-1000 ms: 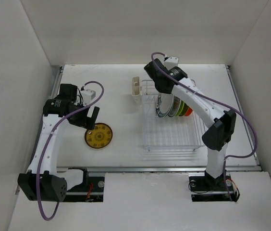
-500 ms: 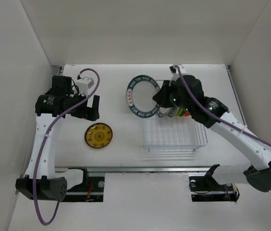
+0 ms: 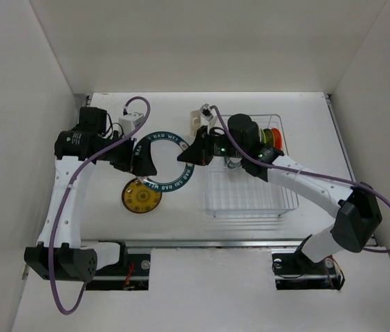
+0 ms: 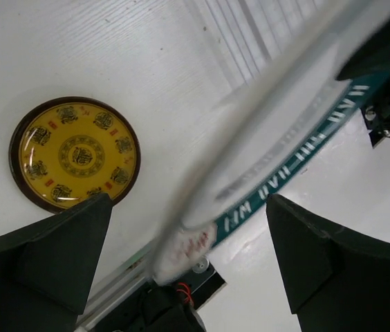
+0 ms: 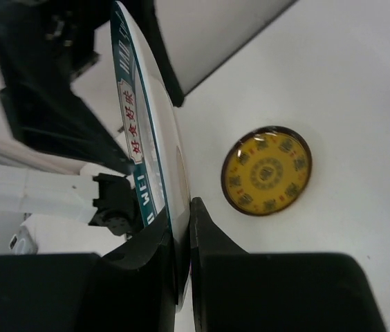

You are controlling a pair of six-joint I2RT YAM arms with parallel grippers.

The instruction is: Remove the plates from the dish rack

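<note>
The teal-rimmed plate's near edge sits well between the left gripper's open fingers, so the left gripper needs to close. Closing now would hold the plate.
My right gripper (image 3: 193,153) is shut on the rim of the white plate with a dark teal rim (image 3: 164,160) and holds it in the air left of the dish rack (image 3: 250,187). In the right wrist view the pads (image 5: 205,242) pinch that plate (image 5: 146,138) edge-on. My left gripper (image 3: 138,160) is open, its wide jaws on either side of the plate's opposite edge (image 4: 278,131), not touching it. The yellow patterned plate (image 3: 141,196) lies flat on the table; it also shows in the left wrist view (image 4: 75,153) and the right wrist view (image 5: 267,171). Other plates (image 3: 270,137) stand in the rack's far end.
A cream plastic cup (image 3: 196,119) hangs on the rack's far left corner, just behind the right wrist. White walls close in the table on the left, back and right. The table's front rail (image 3: 202,242) runs along the near edge.
The right arm has carried the teal-rimmed plate left from the rack to between the two grippers. The left gripper has swung right so its open jaws straddle the plate's edge.
</note>
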